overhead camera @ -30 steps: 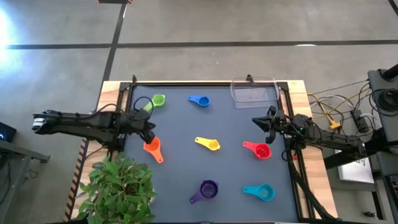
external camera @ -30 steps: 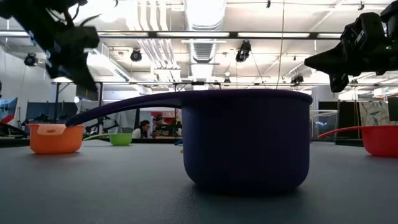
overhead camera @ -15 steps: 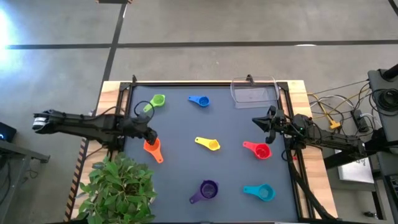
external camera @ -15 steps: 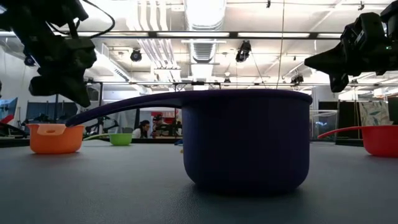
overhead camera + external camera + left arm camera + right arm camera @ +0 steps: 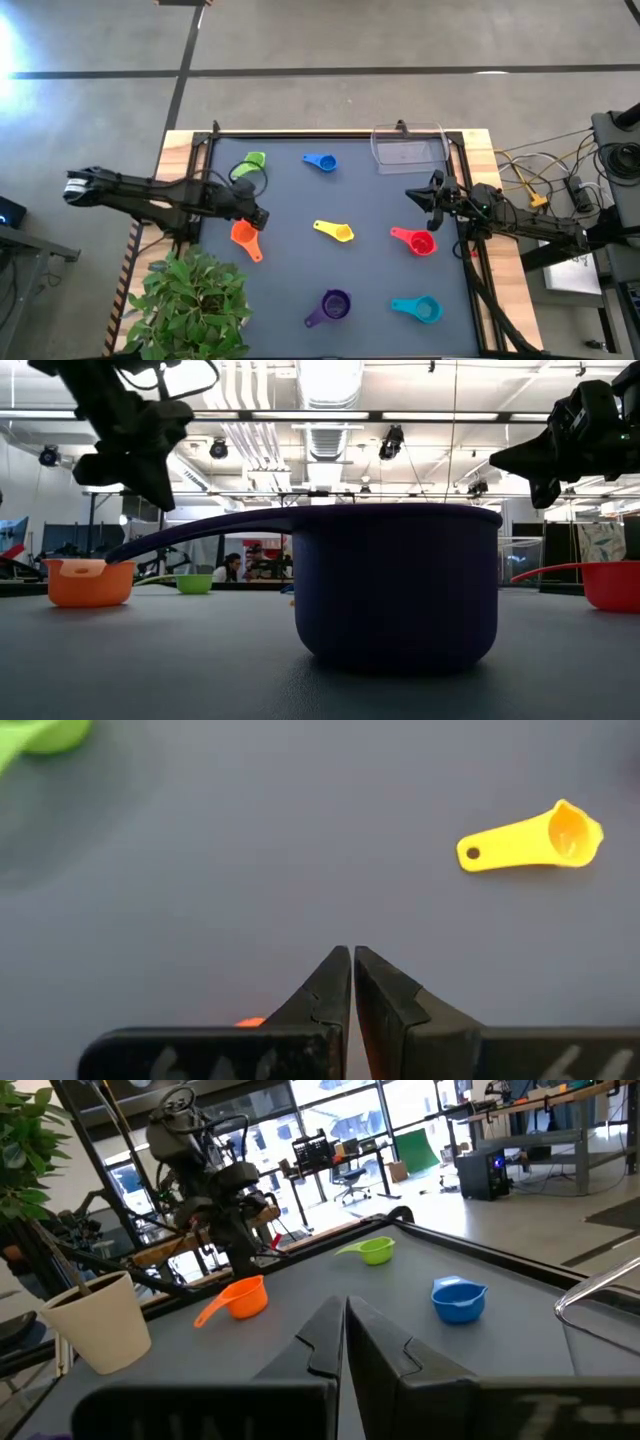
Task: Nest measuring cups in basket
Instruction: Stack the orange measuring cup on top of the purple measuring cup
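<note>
My left gripper should next take hold of the orange cup by its rim (image 5: 252,230), so that it can nest the orange cup inside the larger purple cup (image 5: 336,304).
Seven measuring cups rest on their bases on the dark mat: green (image 5: 252,162), blue (image 5: 320,162), orange (image 5: 244,236), yellow (image 5: 337,231), red (image 5: 419,242), purple (image 5: 332,305) and teal (image 5: 420,309). The clear basket (image 5: 408,146) stands at the far edge, right of centre. My left gripper (image 5: 260,214) (image 5: 352,956) is shut and hovers just beyond the orange cup (image 5: 88,581), above the mat. My right gripper (image 5: 409,196) (image 5: 345,1306) is shut and hangs in the air beyond the red cup (image 5: 612,584), on the near side of the basket.
A potted plant (image 5: 195,300) stands on the mat's near left corner, close under the left arm. A raised frame (image 5: 330,133) borders the mat. The open mat between the yellow cup (image 5: 535,838) and the green cup (image 5: 45,735) holds nothing.
My left gripper has moved toward the table's right, from left of the orange cup's far side to just past it. It dipped lower halfway and then came up a little. The cups, the basket and the right arm have kept still.
</note>
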You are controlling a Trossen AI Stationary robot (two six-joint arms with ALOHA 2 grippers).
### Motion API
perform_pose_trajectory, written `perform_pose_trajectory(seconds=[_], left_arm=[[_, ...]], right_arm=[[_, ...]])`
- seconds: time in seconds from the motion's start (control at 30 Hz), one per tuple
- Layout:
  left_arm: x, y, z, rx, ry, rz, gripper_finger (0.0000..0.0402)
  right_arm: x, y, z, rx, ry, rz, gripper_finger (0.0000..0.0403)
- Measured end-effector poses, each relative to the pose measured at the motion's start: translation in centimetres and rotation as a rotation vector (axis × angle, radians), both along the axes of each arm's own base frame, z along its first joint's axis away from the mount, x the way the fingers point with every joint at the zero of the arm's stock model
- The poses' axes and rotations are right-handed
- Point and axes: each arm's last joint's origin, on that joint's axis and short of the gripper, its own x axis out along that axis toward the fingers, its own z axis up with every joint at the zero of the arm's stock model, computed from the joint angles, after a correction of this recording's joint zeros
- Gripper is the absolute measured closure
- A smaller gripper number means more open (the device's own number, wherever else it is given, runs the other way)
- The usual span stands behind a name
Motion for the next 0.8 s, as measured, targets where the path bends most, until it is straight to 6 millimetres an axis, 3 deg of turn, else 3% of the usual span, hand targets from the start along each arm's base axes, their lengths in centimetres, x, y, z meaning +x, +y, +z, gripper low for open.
perform_pose_trajectory(seconds=[0.2,0.47,0.63,0.8], left_arm=[[2.4,-1.3,-0.3,-0.019,0.051,-0.008,0.0359],[4.9,-2.7,-1.0,-0.054,0.16,0.047,0.0256],[5.4,-3.6,-2.4,-0.079,0.297,0.102,0.0209],[5.3,-4.6,-2.9,-0.093,0.337,0.123,0.0194]], right_arm=[[0.0,0.0,0.0,0.0,0.0,0.0,0.0394],[0.0,0.0,0.0,0.0,0.0,0.0,0.0394],[0.0,0.0,0.0,0.0,0.0,0.0,0.0394],[0.0,0.0,0.0,0.0,0.0,0.0,0.0394]])
